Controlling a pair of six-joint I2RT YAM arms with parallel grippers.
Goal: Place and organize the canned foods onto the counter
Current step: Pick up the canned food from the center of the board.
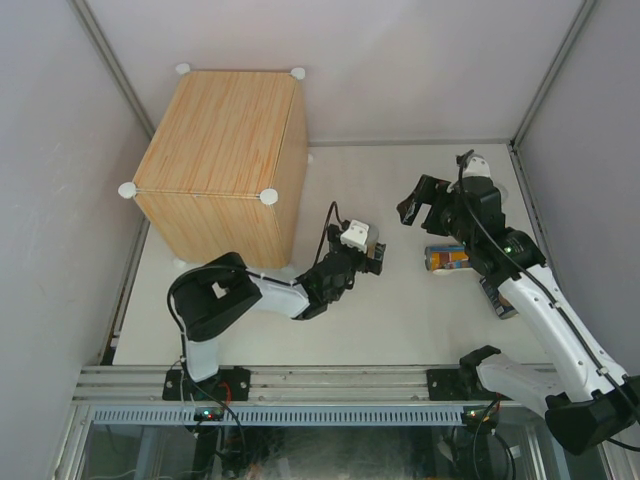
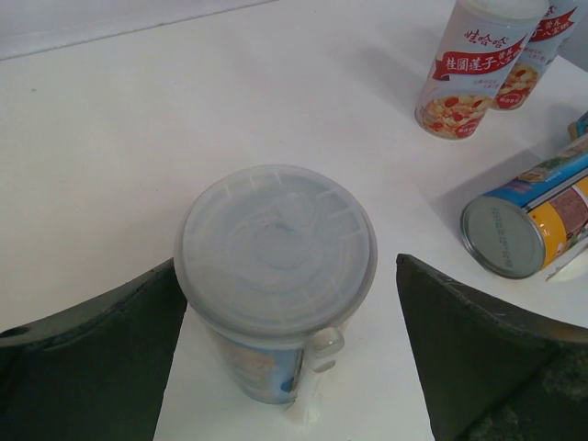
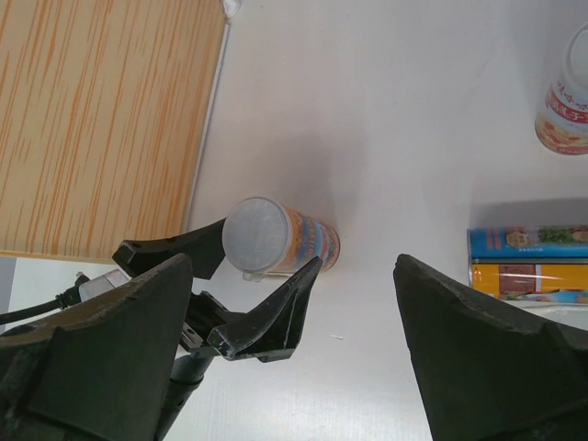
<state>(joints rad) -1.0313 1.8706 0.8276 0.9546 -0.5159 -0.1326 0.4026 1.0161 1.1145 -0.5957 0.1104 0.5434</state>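
The robot's left gripper needs to close on the tall can now, as both of its fingers reach past the translucent lid, on either side of the tall can's body.
A tall blue-orange can [image 2: 276,248] with a translucent lid and a white spoon [image 2: 317,363] on its side stands upright on the white table. My left gripper [image 2: 287,262] is open, one jaw on each side of this can, with a gap on the right. A second blue-orange can [image 2: 528,220] lies on its side to the right. Two white-red cans [image 2: 464,69] [image 2: 533,50] stand behind it. My right gripper [image 3: 289,262] hangs open above the table with nothing in it, looking down on the upright can [image 3: 285,241]. The wood-grain box [image 1: 215,150] stands at the far left.
The lying can [image 1: 447,258] rests under my right arm, near its wrist. The wood-grain box's side wall [image 3: 101,119] is close to the left of the upright can. White walls enclose the table on three sides, and a metal rail runs along the near edge.
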